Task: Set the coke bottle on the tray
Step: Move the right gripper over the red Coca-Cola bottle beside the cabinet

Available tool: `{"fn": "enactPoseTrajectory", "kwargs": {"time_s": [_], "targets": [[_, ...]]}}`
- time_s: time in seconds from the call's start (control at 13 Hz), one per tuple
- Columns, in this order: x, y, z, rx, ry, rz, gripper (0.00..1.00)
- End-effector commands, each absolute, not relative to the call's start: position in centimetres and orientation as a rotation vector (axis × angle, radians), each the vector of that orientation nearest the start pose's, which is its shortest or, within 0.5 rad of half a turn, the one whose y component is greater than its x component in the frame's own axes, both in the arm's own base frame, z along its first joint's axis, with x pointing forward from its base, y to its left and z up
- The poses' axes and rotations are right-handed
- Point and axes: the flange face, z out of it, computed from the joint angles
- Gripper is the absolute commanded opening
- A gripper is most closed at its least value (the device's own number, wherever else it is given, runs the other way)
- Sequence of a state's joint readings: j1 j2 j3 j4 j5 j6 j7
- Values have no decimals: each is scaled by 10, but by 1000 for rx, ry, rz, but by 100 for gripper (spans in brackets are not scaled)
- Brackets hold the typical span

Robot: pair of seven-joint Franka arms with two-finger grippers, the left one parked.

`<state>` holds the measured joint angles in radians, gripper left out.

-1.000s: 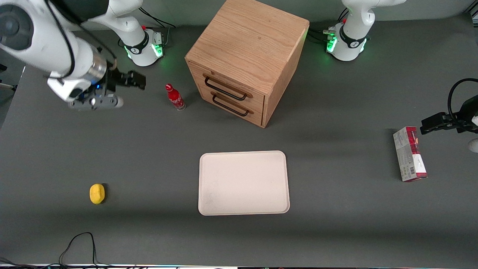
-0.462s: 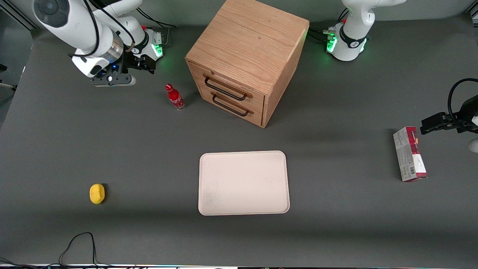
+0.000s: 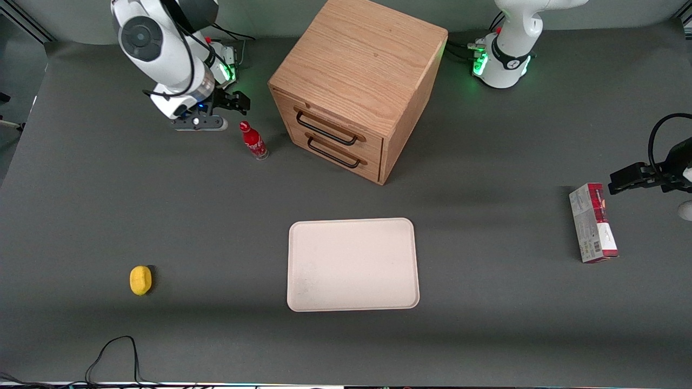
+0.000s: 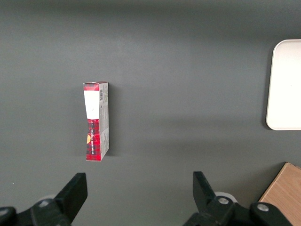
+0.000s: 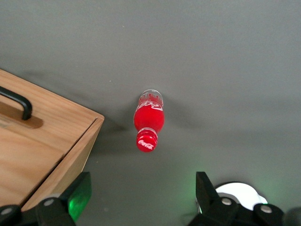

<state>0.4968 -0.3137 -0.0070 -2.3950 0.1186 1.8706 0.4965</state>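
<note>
The coke bottle should go on the tray [image 3: 353, 263]. My right gripper will grab the bottle by its red cap [image 3: 244, 126] next.
The coke bottle [image 3: 253, 140], a small slim red bottle with a red cap and white script, stands upright on the dark table in front of the wooden drawer cabinet [image 3: 354, 86]. It also shows in the right wrist view [image 5: 148, 123]. My right gripper [image 3: 231, 102] hangs open and empty above the table, just farther from the front camera than the bottle; in the wrist view the gripper [image 5: 141, 200] has nothing between its fingers. The cream-white tray [image 3: 353, 263] lies flat nearer the front camera, with nothing on it.
A yellow lemon-like object [image 3: 140, 280] lies toward the working arm's end. A red-and-white carton [image 3: 593, 222] lies toward the parked arm's end, also in the left wrist view [image 4: 96, 120]. A black cable [image 3: 111, 356] runs at the front edge.
My right gripper has swung from out at the working arm's end of the table toward the cabinet and now hangs close to the coke bottle. The bottle and tray have not moved.
</note>
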Motion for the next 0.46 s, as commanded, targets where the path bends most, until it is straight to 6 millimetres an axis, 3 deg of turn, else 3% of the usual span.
{"fn": "enactPoseTrajectory", "kwargs": {"time_s": [0.0,0.38], "targets": [[353,201,402,-3097,130,354,99],[329,227,360,-3112,99,310,97]]}}
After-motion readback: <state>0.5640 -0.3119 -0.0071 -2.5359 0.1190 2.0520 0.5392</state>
